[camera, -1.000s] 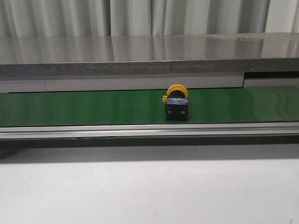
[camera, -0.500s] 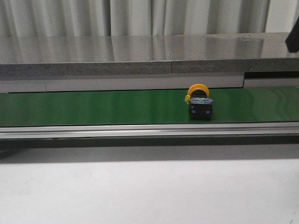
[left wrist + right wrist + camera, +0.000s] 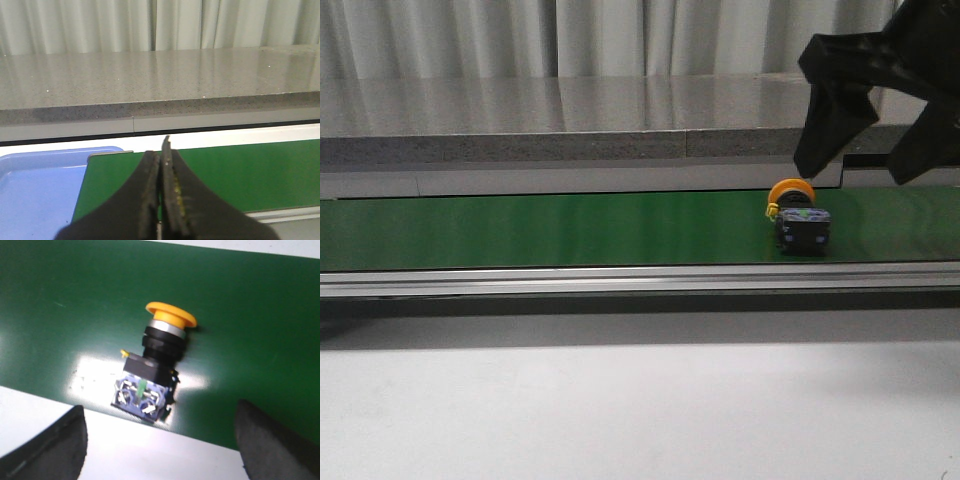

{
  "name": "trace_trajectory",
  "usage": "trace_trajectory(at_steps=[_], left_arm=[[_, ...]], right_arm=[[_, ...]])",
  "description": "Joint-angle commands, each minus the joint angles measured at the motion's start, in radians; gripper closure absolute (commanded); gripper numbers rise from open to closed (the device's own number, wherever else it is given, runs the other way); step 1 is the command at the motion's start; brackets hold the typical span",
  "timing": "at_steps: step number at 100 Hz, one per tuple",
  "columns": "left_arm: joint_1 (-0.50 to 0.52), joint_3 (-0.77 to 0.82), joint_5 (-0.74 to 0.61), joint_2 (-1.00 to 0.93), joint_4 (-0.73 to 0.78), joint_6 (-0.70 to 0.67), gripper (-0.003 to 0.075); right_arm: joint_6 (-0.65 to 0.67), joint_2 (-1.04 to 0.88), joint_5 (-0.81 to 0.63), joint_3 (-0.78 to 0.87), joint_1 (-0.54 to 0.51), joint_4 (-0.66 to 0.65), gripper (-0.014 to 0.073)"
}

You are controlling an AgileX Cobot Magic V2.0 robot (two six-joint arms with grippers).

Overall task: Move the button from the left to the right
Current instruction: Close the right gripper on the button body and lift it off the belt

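Note:
My right gripper's fingers hang high over the green belt, above the button's black body (image 3: 803, 228), so it is too early to close; the gripper lowers next.
The button (image 3: 800, 218) has a yellow-orange mushroom cap and a black body. It lies on its side on the green belt (image 3: 520, 230), toward the right. My right gripper (image 3: 875, 148) hangs open above it, a little to its right, with nothing between the fingers. In the right wrist view the button (image 3: 156, 369) lies on the belt between the two spread fingertips (image 3: 55, 450), apart from both, near my right gripper (image 3: 160, 447). My left gripper (image 3: 162, 165) is shut and empty over the belt's left end; it is out of the front view.
A grey stone-like ledge (image 3: 570, 125) runs behind the belt, and a metal rail (image 3: 620, 280) runs along its front edge. A blue tray (image 3: 35, 185) sits beyond the belt's left end. A pale table surface (image 3: 620, 410) lies in front.
The button has ridden the belt to the right, from about the middle to the right part. My right gripper has come down into view above it from the upper right.

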Motion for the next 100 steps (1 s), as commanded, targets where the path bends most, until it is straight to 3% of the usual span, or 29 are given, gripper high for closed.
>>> trace_trajectory(at_steps=[1, 31, 38, 57, 64, 82, 100], left_arm=[[-0.002, -0.028, -0.084, 0.009, -0.011, -0.003, 0.0741], [-0.002, -0.028, -0.084, 0.009, -0.011, -0.003, 0.0741], [-0.002, -0.028, -0.084, 0.009, -0.011, -0.003, 0.0741], [-0.002, -0.028, -0.084, 0.009, -0.011, -0.003, 0.0741], [-0.002, -0.028, -0.084, 0.009, -0.011, -0.003, 0.0741], [-0.002, -0.028, -0.084, 0.009, -0.011, -0.003, 0.0741], [-0.002, -0.028, -0.084, 0.009, -0.011, -0.003, 0.0741]], right_arm=[[-0.011, 0.007, -0.053, -0.054, 0.001, -0.010, 0.0001], [-0.011, 0.106, -0.093, -0.073, 0.001, -0.060, 0.0012], [-0.011, 0.120, -0.090, -0.073, 0.001, -0.060, 0.0075], [-0.011, 0.136, -0.066, -0.073, 0.001, -0.060, 0.0365], [-0.011, 0.135, -0.062, -0.073, 0.001, -0.060, 0.0417], [-0.011, 0.131, -0.052, -0.078, 0.001, -0.060, 0.0421], [-0.011, 0.129, 0.067, -0.164, -0.041, -0.089, 0.0421]])
